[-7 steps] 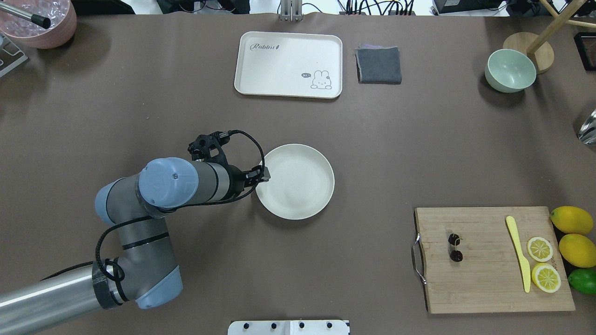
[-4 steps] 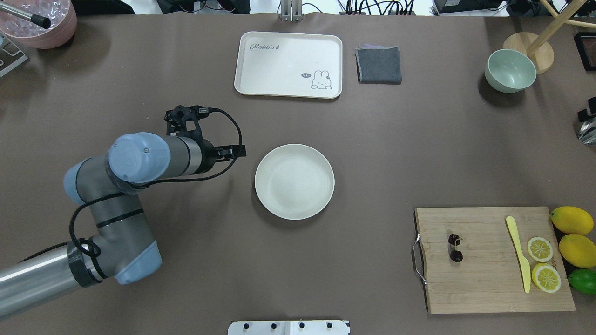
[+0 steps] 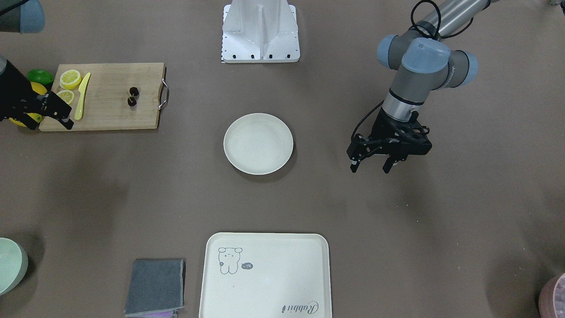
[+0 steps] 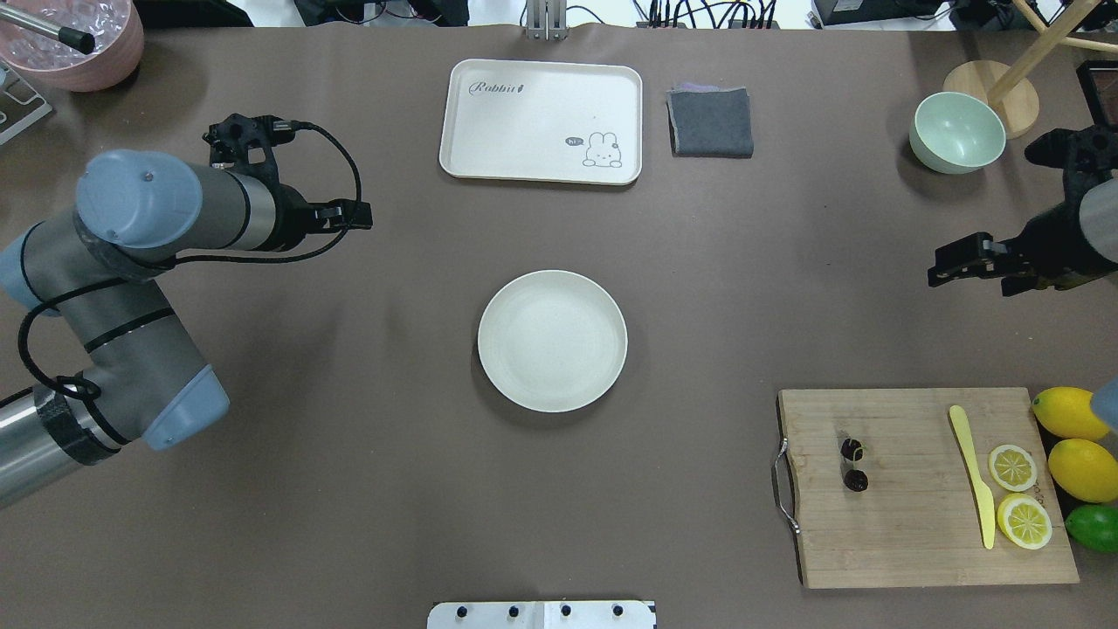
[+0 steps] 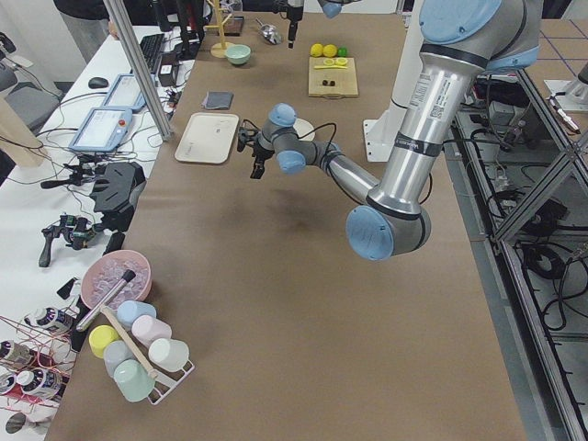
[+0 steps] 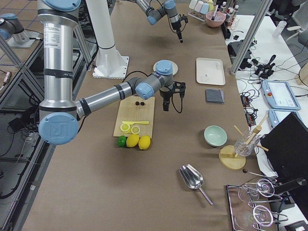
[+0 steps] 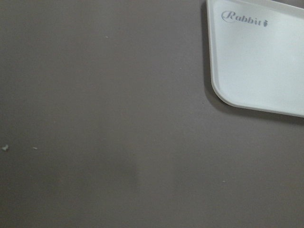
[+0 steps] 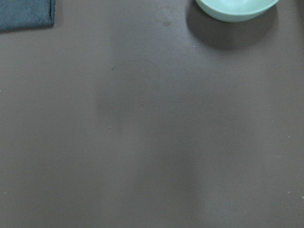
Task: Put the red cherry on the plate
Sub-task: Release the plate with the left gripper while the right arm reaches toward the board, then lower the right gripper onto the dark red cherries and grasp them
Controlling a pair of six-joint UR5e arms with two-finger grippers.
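Note:
I will next grab the cherry pair by its thin stem with my right gripper to put the red cherry on the plate point(image 3: 258, 143).
The red cherry point(image 4: 853, 465), a pair of tiny dark fruits on a thin stem, lies on the left part of the wooden cutting board point(image 4: 908, 524) at the front right. The plate point(image 4: 552, 341), round and cream, sits with nothing on it at the table's centre. My left gripper point(image 3: 370, 167) hangs open and holds nothing, over bare table well to the plate's back left. My right gripper point(image 4: 969, 278) stands open and holds nothing near the right edge, farther back than the board and off it. In the front-facing view the red cherry point(image 3: 133, 96) and plate point(image 3: 258, 143) lie far apart.
The board also carries a yellow knife point(image 4: 974, 476) and two lemon slices point(image 4: 1013, 467); whole lemons point(image 4: 1074, 441) and a lime lie beside it. At the back stand a rabbit tray point(image 4: 541, 105), a grey cloth point(image 4: 710, 122) and a pale green bowl point(image 4: 956, 131). A pink tub point(image 4: 79, 44) sits back left.
My left arm has pulled away from the plate's left rim toward the back left. My right arm has come into view from the right edge. Plate and cherry have stayed put.

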